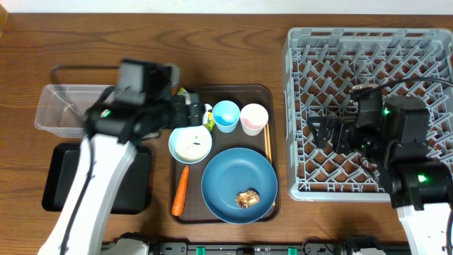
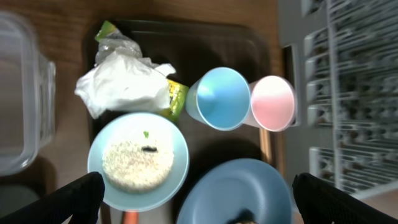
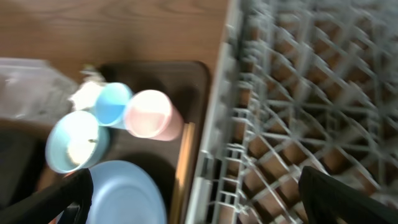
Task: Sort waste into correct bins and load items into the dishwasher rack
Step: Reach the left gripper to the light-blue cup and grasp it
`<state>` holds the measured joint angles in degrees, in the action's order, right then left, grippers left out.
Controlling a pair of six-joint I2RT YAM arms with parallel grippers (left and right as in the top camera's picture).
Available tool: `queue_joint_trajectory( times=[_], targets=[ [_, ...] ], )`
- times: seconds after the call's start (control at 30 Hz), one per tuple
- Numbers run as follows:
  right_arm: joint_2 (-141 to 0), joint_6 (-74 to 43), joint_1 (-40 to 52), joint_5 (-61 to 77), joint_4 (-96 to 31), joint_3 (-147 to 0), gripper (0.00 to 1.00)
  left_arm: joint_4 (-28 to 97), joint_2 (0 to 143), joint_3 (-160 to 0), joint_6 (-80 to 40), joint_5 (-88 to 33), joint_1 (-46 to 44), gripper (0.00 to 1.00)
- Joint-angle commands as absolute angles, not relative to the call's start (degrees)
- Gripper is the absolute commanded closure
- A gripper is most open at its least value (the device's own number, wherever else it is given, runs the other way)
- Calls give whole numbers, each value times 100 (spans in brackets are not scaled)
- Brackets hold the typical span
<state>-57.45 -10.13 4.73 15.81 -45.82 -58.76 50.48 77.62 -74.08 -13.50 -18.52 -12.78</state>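
Observation:
The light-blue cup (image 1: 226, 115) should have its base free so I can hand it to my right gripper. My left gripper needs to grab it by its rim on the side facing the paper.
On the brown serving tray (image 1: 272, 95) lie a light-blue bowl (image 1: 190, 144) of rice (image 2: 137, 163), a blue plate (image 1: 230, 177) with a brown scrap (image 1: 247, 200), a light-blue cup (image 1: 226, 115), a pinkish cup (image 1: 254, 118), a carrot (image 1: 180, 190) and chopsticks (image 1: 267, 152). Crumpled white paper (image 2: 121, 81) with a green-yellow wrapper (image 2: 176, 96) lies at the tray's far left corner. My left gripper (image 2: 196, 199) is open and empty above the bowl and paper. My right gripper (image 3: 199, 199) is open and empty over the left edge of the grey rack (image 1: 368, 64).
The clear tub (image 1: 56, 110) stands left of the tray, with the black tray (image 1: 60, 177) in front of it. The rack (image 3: 311, 93) holds nothing that I can see. Bare wooden table runs along the far edge.

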Motion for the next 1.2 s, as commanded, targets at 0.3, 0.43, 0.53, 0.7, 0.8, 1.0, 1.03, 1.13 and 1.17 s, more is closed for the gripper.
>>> queue_joint_trajectory(
  times=[0.3,0.43,0.53,0.7,0.8,1.0,1.03,1.13,1.17],
  targets=[
    [-6442,-1330,338,1092,-4995,-5964,1,4093,9421,-7791,-1256,-969,-1800,2],
    [-6490,-1330,340,1092,-4991,-5964,1,3852,9721,-7791,-1181,-956,-1881,7],
    [-6490,-1328,340,1092,-4971,-5964,1,3802,10016,-7791,-1140,-952,-1999,13],
    [-6490,-1328,340,1092,-4976,-5964,1,3774,10499,-7791,-1144,-891,-2145,24],
    [-6490,-1328,340,1094,-4984,-5964,1,3756,10704,-7791,-1146,-891,-2193,29],
    [-6490,-1330,340,1094,-4987,-5964,1,3697,10794,-7791,-1146,-746,-2204,50],
    [-6490,-1330,340,1094,-4987,-5964,1,3693,10794,-7791,-1146,-659,-2204,50],
    [-6490,-1330,340,1094,-4993,-5964,1,3677,10794,-7791,-1149,-637,-2204,50],
    [-6490,-1330,340,1094,-4993,-5964,1,3664,10792,-7793,-1149,-637,-2206,51]
  ],
)
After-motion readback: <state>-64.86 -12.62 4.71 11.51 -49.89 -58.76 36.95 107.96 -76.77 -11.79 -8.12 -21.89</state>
